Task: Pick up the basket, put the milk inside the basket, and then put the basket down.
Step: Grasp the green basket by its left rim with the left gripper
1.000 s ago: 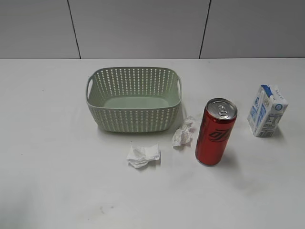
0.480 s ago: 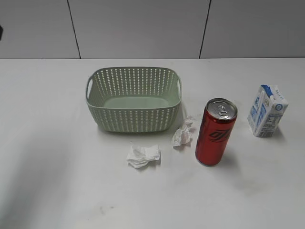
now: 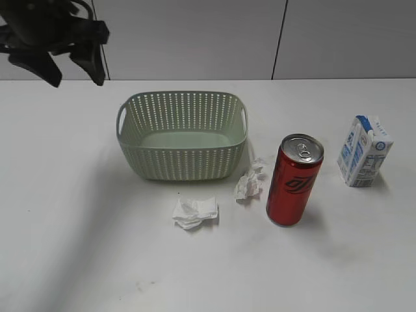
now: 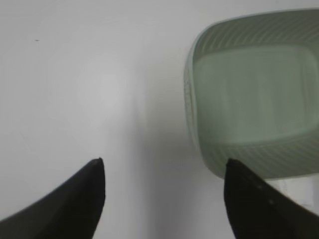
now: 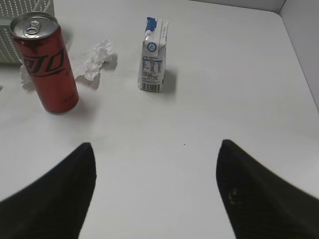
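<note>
Next, my left gripper pinches the basket by its thin end rim (image 3: 121, 118) away from the milk, since the basket's body (image 3: 184, 153) is far wider than the fingers.
The pale green basket (image 3: 182, 134) stands empty on the white table, left of centre. It also shows blurred in the left wrist view (image 4: 254, 99) at the right. The milk carton (image 3: 364, 151) stands upright at the far right; it also shows in the right wrist view (image 5: 153, 62). My left gripper (image 3: 75, 75) is open and empty, high above the table, up and left of the basket; in its own view (image 4: 163, 162) the jaws stand wide apart. My right gripper (image 5: 155, 144) is open and empty, short of the milk, and does not show in the exterior view.
A tall red soda can (image 3: 294, 180) stands between basket and milk; it also shows in the right wrist view (image 5: 46, 62). Two crumpled white tissues (image 3: 195, 212) (image 3: 250, 181) lie in front of the basket. The table's right edge meets a wall (image 5: 304, 45).
My left gripper has come into the exterior view at the top left, moving right toward the basket. Its shadow falls on the table left of the basket. The objects have not moved.
</note>
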### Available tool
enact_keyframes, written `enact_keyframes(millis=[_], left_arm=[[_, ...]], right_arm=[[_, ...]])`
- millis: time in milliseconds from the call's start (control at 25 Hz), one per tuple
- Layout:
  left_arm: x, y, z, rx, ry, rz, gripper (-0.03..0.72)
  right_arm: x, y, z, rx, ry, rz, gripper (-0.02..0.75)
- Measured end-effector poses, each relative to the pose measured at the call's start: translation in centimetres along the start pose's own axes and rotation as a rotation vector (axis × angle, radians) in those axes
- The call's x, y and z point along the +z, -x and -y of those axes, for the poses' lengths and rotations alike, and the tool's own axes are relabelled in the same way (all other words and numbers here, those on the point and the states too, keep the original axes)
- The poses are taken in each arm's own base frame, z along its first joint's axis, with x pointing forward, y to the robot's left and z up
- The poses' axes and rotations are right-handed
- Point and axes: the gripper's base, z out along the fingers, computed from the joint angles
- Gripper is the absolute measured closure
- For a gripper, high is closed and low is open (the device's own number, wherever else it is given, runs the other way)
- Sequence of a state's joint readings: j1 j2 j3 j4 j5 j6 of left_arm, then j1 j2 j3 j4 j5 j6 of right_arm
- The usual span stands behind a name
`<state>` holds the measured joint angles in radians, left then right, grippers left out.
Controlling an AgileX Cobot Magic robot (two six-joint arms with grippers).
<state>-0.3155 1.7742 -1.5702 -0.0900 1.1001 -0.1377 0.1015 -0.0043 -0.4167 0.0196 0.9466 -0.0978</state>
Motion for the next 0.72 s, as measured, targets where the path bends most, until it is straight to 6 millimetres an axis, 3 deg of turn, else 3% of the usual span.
enact_keyframes(millis=[240, 560, 720], left_arm=[[5.3, 1.9, 2.2, -0.012, 0.018, -0.100, 0.127], [11.2, 2.2, 2.1, -0.057, 0.034, -0.211, 0.127], [13.2, 2.3, 1.9, -0.073, 0.036, -0.214, 0.127]], right_arm=[[0.0, 0.0, 0.0, 0.001, 0.000, 0.000, 0.148], [0.0, 0.0, 0.0, 0.002, -0.001, 0.000, 0.148], [0.0, 0.0, 0.0, 0.006, -0.001, 0.000, 0.148]])
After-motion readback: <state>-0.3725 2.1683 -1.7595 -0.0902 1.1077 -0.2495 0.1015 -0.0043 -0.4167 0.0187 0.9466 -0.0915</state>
